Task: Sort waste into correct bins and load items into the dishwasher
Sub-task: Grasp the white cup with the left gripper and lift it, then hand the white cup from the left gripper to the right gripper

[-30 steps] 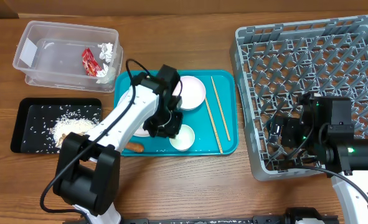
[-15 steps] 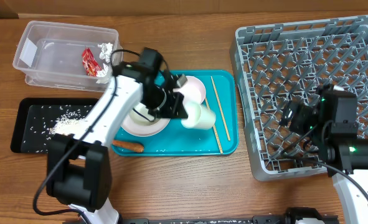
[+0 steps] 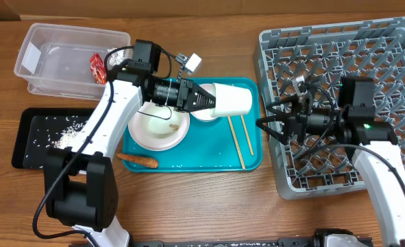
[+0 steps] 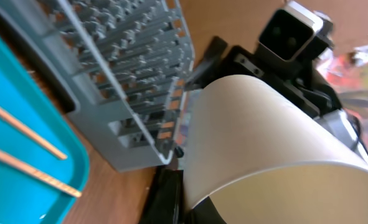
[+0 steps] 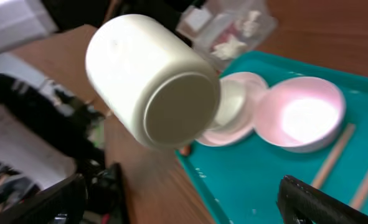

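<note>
My right gripper will load the small white cup with its opening down into the dish rack [image 3: 366, 55], so it will next grab the cup by its base end [image 3: 244, 101], with the cup's rim facing away.
My left gripper [image 3: 212, 98] is shut on the rim of the small white cup [image 3: 232, 101], holding it on its side above the teal tray's right half. In the left wrist view the cup [image 4: 258, 143] fills the lower right of the frame. My right gripper [image 3: 266, 124] stands open at the dish rack's [image 3: 366, 55] left edge, pointing at the cup [image 5: 152, 87] from a short gap away. On the tray lie the white plate [image 3: 160, 128], a bowl [image 3: 203, 112] partly under the cup, the chopsticks [image 3: 242, 137] and a carrot piece [image 3: 138, 160].
The clear tub [image 3: 55, 58] at the back left holds the red wrapper [image 3: 97, 68]. Rice [image 3: 68, 137] lies in the black tray [image 3: 31, 123]. The teal tray [image 3: 216, 147] sits between the black tray and the rack.
My left gripper shut on the cup, lifted it off the tray and swung it right, tipped sideways. My right gripper came left from over the rack toward the cup.
</note>
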### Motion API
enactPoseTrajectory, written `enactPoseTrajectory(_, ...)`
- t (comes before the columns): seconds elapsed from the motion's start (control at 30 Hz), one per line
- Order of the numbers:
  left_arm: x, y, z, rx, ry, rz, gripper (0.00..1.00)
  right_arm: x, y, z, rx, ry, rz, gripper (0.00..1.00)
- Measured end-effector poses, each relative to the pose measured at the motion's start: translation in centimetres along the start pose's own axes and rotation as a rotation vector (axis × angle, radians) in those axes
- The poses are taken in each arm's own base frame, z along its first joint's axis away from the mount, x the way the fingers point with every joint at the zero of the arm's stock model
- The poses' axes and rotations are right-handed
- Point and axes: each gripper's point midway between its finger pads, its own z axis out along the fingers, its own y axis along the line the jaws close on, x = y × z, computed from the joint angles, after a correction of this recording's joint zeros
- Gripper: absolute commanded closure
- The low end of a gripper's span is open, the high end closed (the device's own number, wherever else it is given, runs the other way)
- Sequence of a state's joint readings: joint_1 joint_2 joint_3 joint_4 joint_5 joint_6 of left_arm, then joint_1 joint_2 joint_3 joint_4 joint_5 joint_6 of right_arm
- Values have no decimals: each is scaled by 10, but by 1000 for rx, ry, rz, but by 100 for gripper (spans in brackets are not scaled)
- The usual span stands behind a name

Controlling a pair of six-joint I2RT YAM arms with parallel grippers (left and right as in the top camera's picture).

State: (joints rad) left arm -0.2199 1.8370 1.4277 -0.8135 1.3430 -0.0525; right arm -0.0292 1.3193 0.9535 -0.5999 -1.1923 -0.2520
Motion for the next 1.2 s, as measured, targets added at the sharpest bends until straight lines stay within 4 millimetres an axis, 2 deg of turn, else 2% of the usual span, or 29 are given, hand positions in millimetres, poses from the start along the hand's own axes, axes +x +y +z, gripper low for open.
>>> enactPoseTrajectory(0.27,6,-15,25,49,55,55,96,-7,20,1,-188,-39,-35,0)
enactPoseTrajectory(0.5,5,-23,38,70,74,78,96,-8,29,-1,-240,-50,-43,1)
enactPoseTrajectory(0.67,8,-24,49,56,94,52,96,-9,31,-2,-250,-53,-40,6)
enactPoseTrajectory(0.77,10,-24,54,52,103,43,96,-9,30,-2,-247,-53,-40,15)
enactPoseTrajectory(0.9,10,-26,57,53,106,30,96,-8,28,-1,-236,-51,-38,16)
enactPoseTrajectory(1.0,7,-26,57,54,101,31,96,-9,27,-1,-233,-52,-42,23)
enactPoseTrajectory(1.2,6,-27,57,56,99,14,96,-8,26,-1,-225,-50,-42,27)
